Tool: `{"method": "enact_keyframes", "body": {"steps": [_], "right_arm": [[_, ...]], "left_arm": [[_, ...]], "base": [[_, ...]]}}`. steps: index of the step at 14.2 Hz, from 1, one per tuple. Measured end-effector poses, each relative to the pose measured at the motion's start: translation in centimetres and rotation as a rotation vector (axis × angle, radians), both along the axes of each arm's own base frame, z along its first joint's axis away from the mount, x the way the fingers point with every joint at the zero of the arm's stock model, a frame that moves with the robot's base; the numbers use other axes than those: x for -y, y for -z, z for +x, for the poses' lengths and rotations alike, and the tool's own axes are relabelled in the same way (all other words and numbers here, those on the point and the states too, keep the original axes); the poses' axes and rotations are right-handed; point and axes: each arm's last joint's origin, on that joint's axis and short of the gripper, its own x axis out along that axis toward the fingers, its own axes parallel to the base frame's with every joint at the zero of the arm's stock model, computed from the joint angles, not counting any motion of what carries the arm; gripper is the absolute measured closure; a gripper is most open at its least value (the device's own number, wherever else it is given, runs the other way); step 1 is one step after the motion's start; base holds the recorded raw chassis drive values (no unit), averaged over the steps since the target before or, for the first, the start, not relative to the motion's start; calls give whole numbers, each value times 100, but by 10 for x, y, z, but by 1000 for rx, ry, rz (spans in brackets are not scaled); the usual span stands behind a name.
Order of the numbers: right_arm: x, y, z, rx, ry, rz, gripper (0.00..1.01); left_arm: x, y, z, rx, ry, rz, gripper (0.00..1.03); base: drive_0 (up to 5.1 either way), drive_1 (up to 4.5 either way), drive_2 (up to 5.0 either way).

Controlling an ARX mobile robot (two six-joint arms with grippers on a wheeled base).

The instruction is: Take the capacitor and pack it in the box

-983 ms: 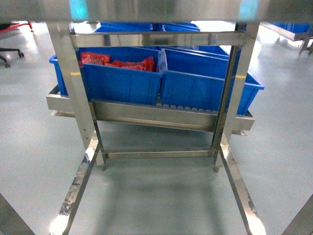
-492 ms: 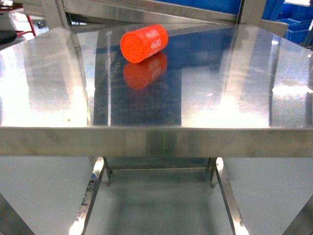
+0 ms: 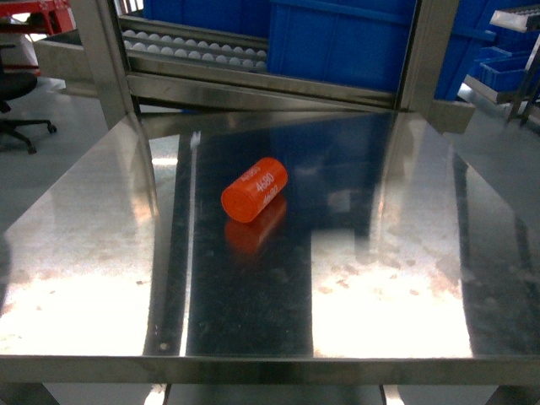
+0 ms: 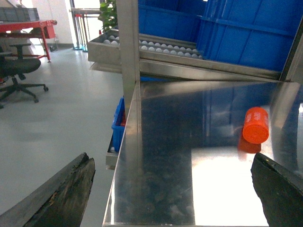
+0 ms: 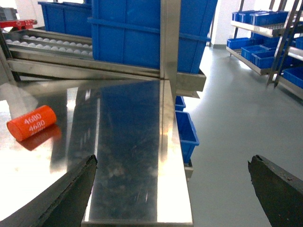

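The orange battery cell needs to go into the box, so my left gripper should grab it by its curved printed side (image 3: 262, 185) next.
An orange cylindrical battery cell (image 3: 254, 189) printed "4680" lies on its side on the steel table (image 3: 380, 278), a little left of centre. It shows too in the left wrist view as the battery cell (image 4: 255, 125) at right, and in the right wrist view as the battery cell (image 5: 31, 122) at far left. My left gripper (image 4: 173, 163) is open over the table's left edge, nothing between its dark fingers. Open as well, my right gripper (image 5: 173, 165) straddles the table's right edge. Neither gripper appears in the head view. The box is out of view.
Blue bins (image 3: 337, 42) sit on a roller rack (image 3: 194, 46) behind the table. Two steel posts (image 3: 101, 59) rise at the table's back corners. An office chair (image 4: 19, 75) stands on the floor at left, shelving with blue bins (image 5: 265, 47) at right.
The head view has risen: from under the table a second ago, to table-edge level, to looking down on the tabletop. The battery cell now appears near the middle.
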Motion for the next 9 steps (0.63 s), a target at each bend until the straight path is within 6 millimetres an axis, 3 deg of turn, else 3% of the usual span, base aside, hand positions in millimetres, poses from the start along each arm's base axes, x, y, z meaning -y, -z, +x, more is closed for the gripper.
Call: {"method": "enact_keyframes", "body": {"steps": [9], "right_arm": [[0, 0, 0, -2, 0, 1, 3]], "left_arm": [[0, 0, 0, 0, 2, 0, 5]], "base": [[0, 0, 0]]}}
